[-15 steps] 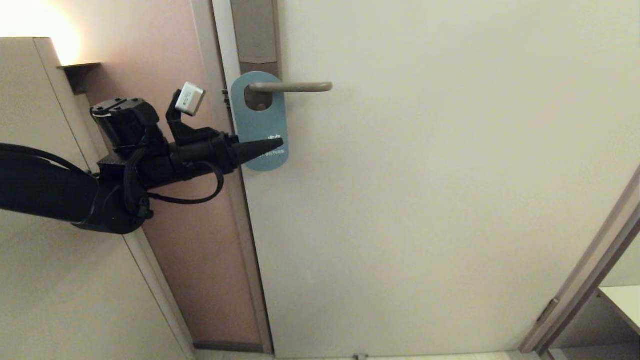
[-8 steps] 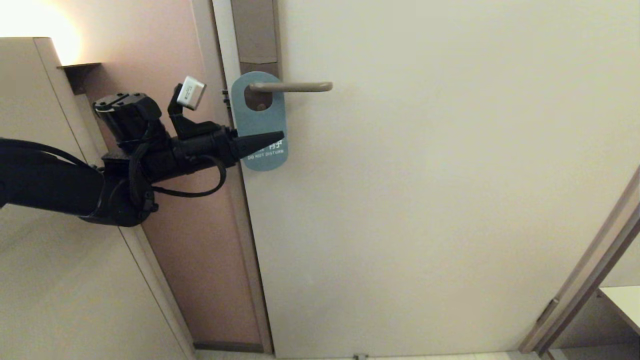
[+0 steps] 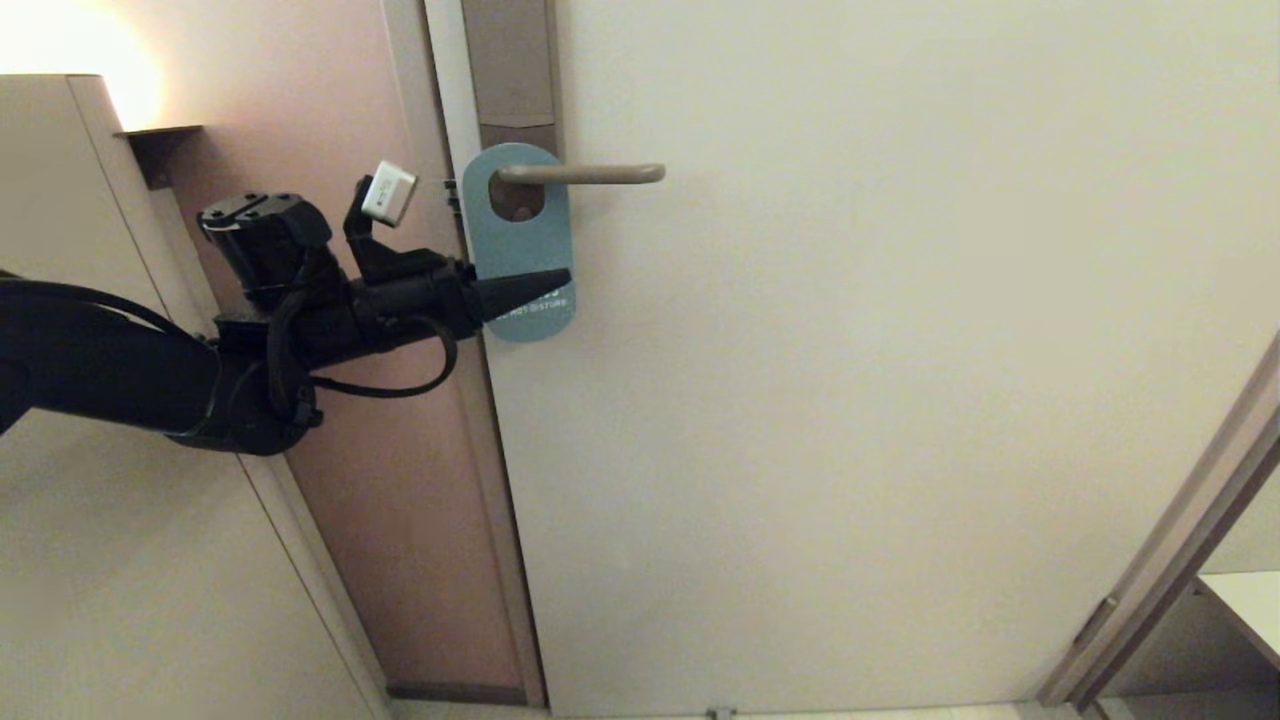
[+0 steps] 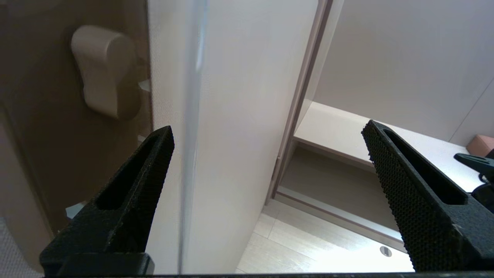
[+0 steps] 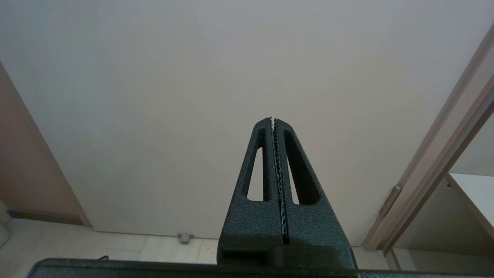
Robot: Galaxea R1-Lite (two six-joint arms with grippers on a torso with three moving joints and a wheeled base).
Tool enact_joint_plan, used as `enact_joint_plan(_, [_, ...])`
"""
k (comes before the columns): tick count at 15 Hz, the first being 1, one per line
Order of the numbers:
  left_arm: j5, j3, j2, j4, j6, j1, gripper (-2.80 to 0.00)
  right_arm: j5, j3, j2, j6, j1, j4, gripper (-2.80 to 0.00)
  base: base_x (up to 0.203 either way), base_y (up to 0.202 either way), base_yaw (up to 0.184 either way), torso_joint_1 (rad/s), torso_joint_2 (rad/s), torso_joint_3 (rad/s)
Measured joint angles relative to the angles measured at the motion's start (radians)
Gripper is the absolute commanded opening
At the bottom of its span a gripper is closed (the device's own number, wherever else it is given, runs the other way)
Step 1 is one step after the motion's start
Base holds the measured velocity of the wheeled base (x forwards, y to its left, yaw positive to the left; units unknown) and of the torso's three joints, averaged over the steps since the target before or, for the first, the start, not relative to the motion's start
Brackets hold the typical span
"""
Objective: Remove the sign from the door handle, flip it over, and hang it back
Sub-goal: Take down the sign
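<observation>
Next, my left gripper grabs the sign by its lettered lower part (image 3: 539,314), to keep the sign's oval hole (image 3: 515,205) free to slip off the door handle.
The sign (image 3: 520,235) hangs blue face out, its oval hole over the door handle (image 3: 590,174), a beige lever on the pale door. My left gripper (image 3: 560,278) reaches in from the left at the sign's lower part, one black finger across the white lettering. In the left wrist view that gripper (image 4: 268,127) stands wide open. There the sign (image 4: 191,135) shows as a thin edge-on strip between the fingers, close to the finger (image 4: 135,185) on the door side. Nothing is clamped. My right gripper (image 5: 273,119) is shut and empty, low before the door.
A brown backplate (image 3: 512,60) runs up above the handle. A pink wall (image 3: 340,150) and a beige panel (image 3: 60,300) lie left of the door edge. The door frame (image 3: 1170,560) and a shelf (image 3: 1240,600) are at lower right. A doorstop (image 5: 185,237) sits on the floor.
My left arm has edged slightly up and to the right, its open fingers staying at the sign's lower part. The sign still hangs on the handle.
</observation>
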Motion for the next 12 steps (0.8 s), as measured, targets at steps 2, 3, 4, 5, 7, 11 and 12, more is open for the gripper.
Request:
enact_joint_plan(2, [-0.001,-0.003,0.006,-0.001,0.002,0.0,-2.8,0.0,0.0,0.0,0.0,0.0,0.0,-2.8,0.0,0.0,0.0,0.0,0.0,0.0])
enact_joint_plan(3, [-0.001,-0.005,0.009,-0.002,0.003,-0.001,-2.8,0.0,0.0,0.0,0.0,0.0,0.0,-2.8,0.0,0.0,0.0,0.0,0.0,0.0])
enact_joint_plan(4, [-0.001,-0.009,0.012,-0.007,-0.002,0.0,-2.8,0.0,0.0,0.0,0.0,0.0,0.0,-2.8,0.0,0.0,0.0,0.0,0.0,0.0])
enact_joint_plan(5, [0.0,-0.012,0.013,-0.007,-0.005,0.001,-2.8,0.001,0.0,0.0,0.0,0.0,0.0,-2.8,0.0,0.0,0.0,0.0,0.0,0.0])
enact_joint_plan(7, [-0.001,-0.013,0.014,-0.007,-0.005,0.004,-2.8,0.0,0.0,0.0,0.0,0.0,0.0,-2.8,0.0,0.0,0.0,0.0,0.0,0.0])
enact_joint_plan(11, [-0.001,-0.015,0.014,-0.006,-0.005,0.007,-2.8,0.0,0.0,0.0,0.0,0.0,0.0,-2.8,0.0,0.0,0.0,0.0,0.0,0.0])
enact_joint_plan(12, [-0.002,-0.015,0.014,-0.006,-0.005,0.007,-2.8,0.0,0.0,0.0,0.0,0.0,0.0,-2.8,0.0,0.0,0.0,0.0,0.0,0.0])
